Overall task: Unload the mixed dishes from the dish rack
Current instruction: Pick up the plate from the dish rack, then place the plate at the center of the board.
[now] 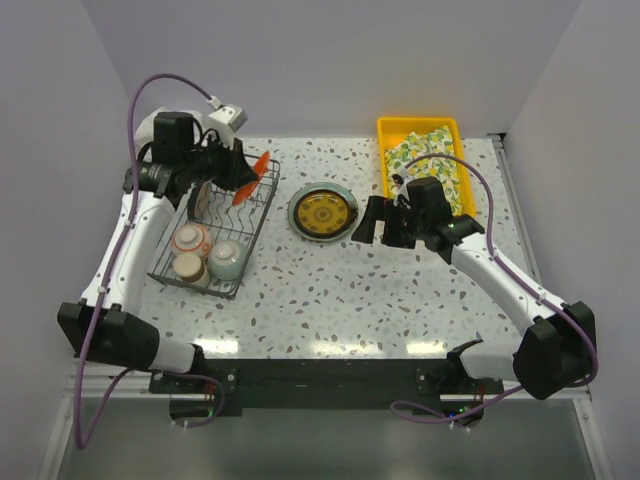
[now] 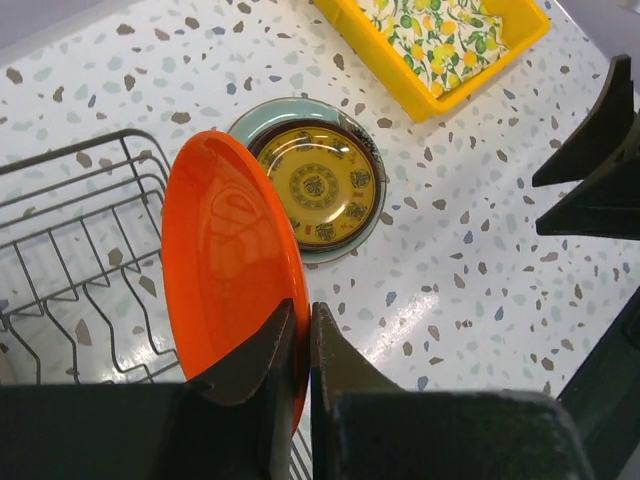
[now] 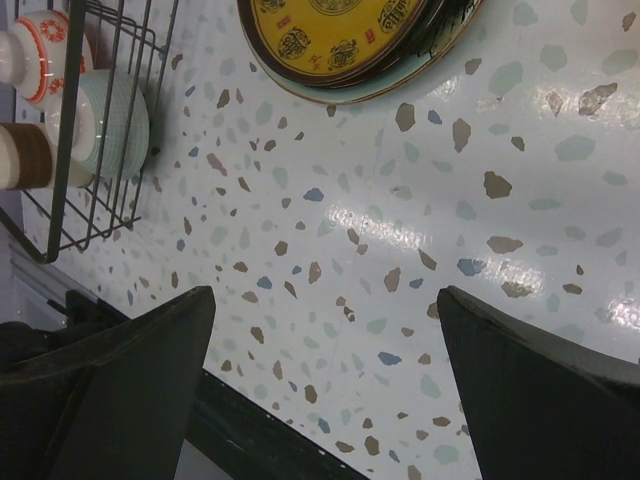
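Observation:
My right gripper grips the orange plate by its free rim point(image 1: 258, 181) next, so that its base stays free to settle on the patterned plate point(image 1: 322, 213).
The dish rack point(image 1: 256, 245) stands at the left of the table. Above its far end my left gripper point(image 1: 244, 179) is shut on the rim of an orange plate point(image 1: 259, 165), held on edge; the left wrist view shows its fingers point(image 2: 302, 312) pinching the orange plate point(image 2: 225, 255). A red-white bowl point(image 1: 190, 238), a grey-brown cup point(image 1: 188, 266) and a whitish cup point(image 1: 226, 259) sit at the rack's near end. A patterned plate point(image 1: 322, 213) lies on a pale green plate on the table. Just right of that stack, my right gripper point(image 1: 366, 222) hangs open and empty point(image 3: 325, 300).
A yellow tray point(image 1: 390, 150) with a lemon-print cloth stands at the back right. The right wrist view shows the rack's corner point(image 3: 64, 120), the cups inside it point(image 3: 110, 120), the plate stack's edge point(image 3: 350, 45) and the table's dark near edge point(image 3: 260, 430).

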Controlling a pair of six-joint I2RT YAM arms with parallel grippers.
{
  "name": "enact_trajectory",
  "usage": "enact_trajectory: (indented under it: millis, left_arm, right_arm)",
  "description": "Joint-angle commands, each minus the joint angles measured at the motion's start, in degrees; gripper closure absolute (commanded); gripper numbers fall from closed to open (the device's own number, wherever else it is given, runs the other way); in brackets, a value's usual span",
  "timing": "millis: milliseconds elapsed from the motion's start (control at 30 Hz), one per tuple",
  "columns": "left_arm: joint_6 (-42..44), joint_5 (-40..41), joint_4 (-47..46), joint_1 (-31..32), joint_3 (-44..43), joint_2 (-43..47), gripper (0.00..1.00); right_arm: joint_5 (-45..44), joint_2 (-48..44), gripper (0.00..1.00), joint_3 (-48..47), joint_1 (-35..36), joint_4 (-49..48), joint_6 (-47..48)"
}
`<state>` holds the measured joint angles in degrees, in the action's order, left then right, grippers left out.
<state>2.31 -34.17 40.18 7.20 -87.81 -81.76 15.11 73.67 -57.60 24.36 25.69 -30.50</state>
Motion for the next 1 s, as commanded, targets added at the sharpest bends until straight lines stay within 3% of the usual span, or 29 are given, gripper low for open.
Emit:
enact_trajectory:
  millis: [0,233,400,633,967]
  left_arm:
    - [7.09,7.62,-4.31,6.67,4.74,7.30,1.00]
    - [12.89,16.32,-11.00,20.65,18.35,16.97,1.00]
    - [14.65,23.87,-14.86,31.00,22.76,19.00,1.00]
    - [18.16,39.07,-19.88,43.06,24.88,16.02,1.00]
    - [23.44,47.70,-23.83,52.30,22.68,7.76,1.00]
  right_arm:
    - [2.73,-1.33,0.03,-2.95,0.07,-0.82,-5.44]
    - [3.87,-1.77,0.04,-6.82,0.07,-1.43,-10.80]
    - [4.75,-1.16,0.05,-9.63,0.16,-1.70,-13.00]
    - [7.21,-0.02,0.10,-10.60,0.07,-4.60,-16.87]
    - [10.02,2.44,0.20,-10.69,0.16,-4.77,-17.93]
